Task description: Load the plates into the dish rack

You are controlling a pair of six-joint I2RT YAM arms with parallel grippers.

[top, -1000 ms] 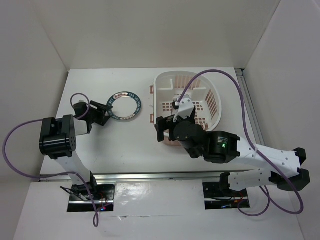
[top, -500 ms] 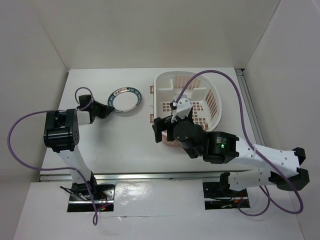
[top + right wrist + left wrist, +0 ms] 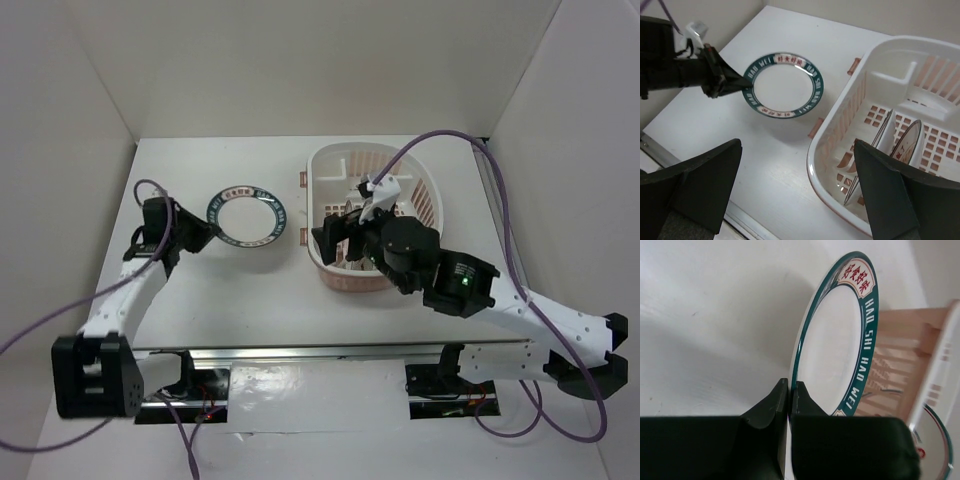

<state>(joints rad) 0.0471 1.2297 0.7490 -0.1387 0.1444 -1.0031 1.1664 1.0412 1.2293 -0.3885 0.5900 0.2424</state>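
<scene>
My right gripper pinches the plate's rim opposite my left gripper next, since this leaves the rest free to load into the rack.
A plate [image 3: 247, 217] with a dark teal lettered rim and white centre is left of the dish rack [image 3: 431, 205], casting a shadow on the table. My left gripper [image 3: 208, 232] is shut on its left rim; in the left wrist view both fingers of the left gripper [image 3: 790, 387] pinch the plate's [image 3: 835, 345] edge. The right wrist view shows the plate [image 3: 783, 85], the left gripper [image 3: 742, 84] and the pink-and-white dish rack [image 3: 826, 145], where two plates [image 3: 887, 132] [image 3: 910, 140] stand on edge. My right gripper [image 3: 797, 150] hangs open over the rack's near left rim, holding nothing.
The rack's pink handle tab [image 3: 815, 128] juts toward the held plate. White walls enclose the table on the left, back and right. A metal rail [image 3: 300, 352] runs along the near edge. Purple cables loop off both arms.
My left jaws have shut on the plate's rim, and the left arm has risen. The plate tipped up and shifted slightly. The right arm has moved right, over the rack.
</scene>
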